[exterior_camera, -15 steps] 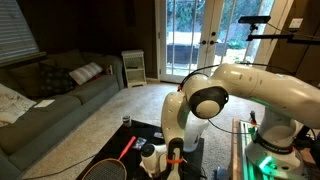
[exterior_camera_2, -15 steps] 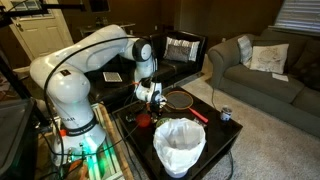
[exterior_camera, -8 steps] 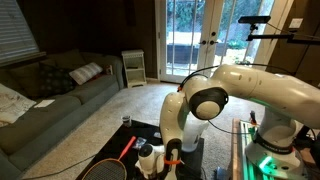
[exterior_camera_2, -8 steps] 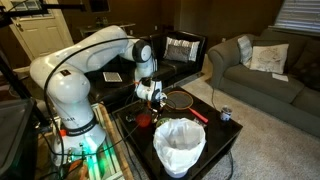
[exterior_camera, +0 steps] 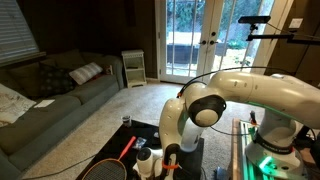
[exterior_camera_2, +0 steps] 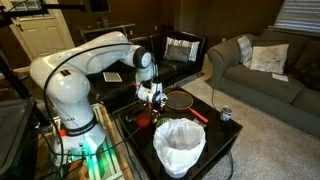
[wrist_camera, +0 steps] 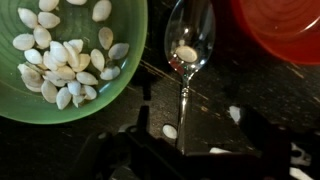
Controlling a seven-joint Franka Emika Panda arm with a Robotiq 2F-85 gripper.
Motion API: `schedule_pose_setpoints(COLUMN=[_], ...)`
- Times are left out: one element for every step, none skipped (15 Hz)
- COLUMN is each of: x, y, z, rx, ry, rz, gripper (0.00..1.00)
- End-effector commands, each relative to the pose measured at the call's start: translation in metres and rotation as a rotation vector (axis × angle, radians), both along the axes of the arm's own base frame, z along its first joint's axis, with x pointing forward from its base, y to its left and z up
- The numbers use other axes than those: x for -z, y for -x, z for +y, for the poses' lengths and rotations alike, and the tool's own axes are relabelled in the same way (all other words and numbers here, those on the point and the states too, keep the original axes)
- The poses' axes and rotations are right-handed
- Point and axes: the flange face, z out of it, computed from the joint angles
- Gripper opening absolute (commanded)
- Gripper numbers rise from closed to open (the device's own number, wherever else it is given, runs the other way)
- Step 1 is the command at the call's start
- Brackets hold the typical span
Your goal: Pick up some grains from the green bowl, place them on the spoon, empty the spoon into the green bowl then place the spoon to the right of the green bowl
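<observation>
The scoop needs to stay free to empty its grain into the green bowl, so I should next grab the spoon [wrist_camera: 188, 45] by its handle.
In the wrist view the green bowl [wrist_camera: 60, 90] sits at the upper left and holds a heap of whitish-cream grains [wrist_camera: 62, 60]. A metal spoon [wrist_camera: 188, 45] lies to its right with one grain in its scoop, its handle pointing down toward me. My gripper [wrist_camera: 196, 135] is open just above the table, with its dark fingers on either side of the spoon handle and nothing held. A few loose grains [wrist_camera: 169, 131] lie on the dark tabletop by the handle. The gripper also shows low over the table in the second exterior view [exterior_camera: 150, 160] [exterior_camera_2: 152, 95].
A red dish [wrist_camera: 280, 25] lies right of the spoon. On the dark table [exterior_camera_2: 215, 140] are a white-lined bin [exterior_camera_2: 180, 145], a badminton racket [exterior_camera_2: 180, 98] and a small can [exterior_camera_2: 226, 114]. A sofa [exterior_camera: 50, 95] stands beyond.
The arm has dipped slightly, bringing the gripper a little lower toward the table. Nothing was picked up or released.
</observation>
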Motion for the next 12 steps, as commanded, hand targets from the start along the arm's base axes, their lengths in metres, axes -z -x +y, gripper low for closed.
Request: schedule_pose_setpoints(x=[0.013, 0.014, 0.015, 0.016, 0.016, 0.016, 0.016, 0.016, 0.016, 0.016, 0.017, 0.017], y=[-0.008, -0.008, -0.009, -0.009, -0.009, -0.009, -0.009, -0.009, -0.009, -0.008, -0.007, -0.006], z=[-0.001, -0.002, -0.003, -0.005, -0.006, -0.007, -0.008, -0.009, -0.010, -0.010, -0.011, -0.012], rx=[0.004, 0.004, 0.007, 0.007, 0.009, 0.009, 0.010, 0.011, 0.012, 0.011, 0.010, 0.009], ry=[0.000, 0.004, 0.005, 0.008, 0.011, 0.013, 0.015, 0.018, 0.020, 0.023, 0.027, 0.033], rz=[-0.001, 0.001, 0.003, 0.006, 0.009, 0.015, 0.019, 0.024, 0.029, 0.037, 0.044, 0.050], gripper=[0.87, 0.88, 0.85, 0.85, 0.84, 0.81, 0.81, 0.75, 0.75, 0.73, 0.69, 0.70])
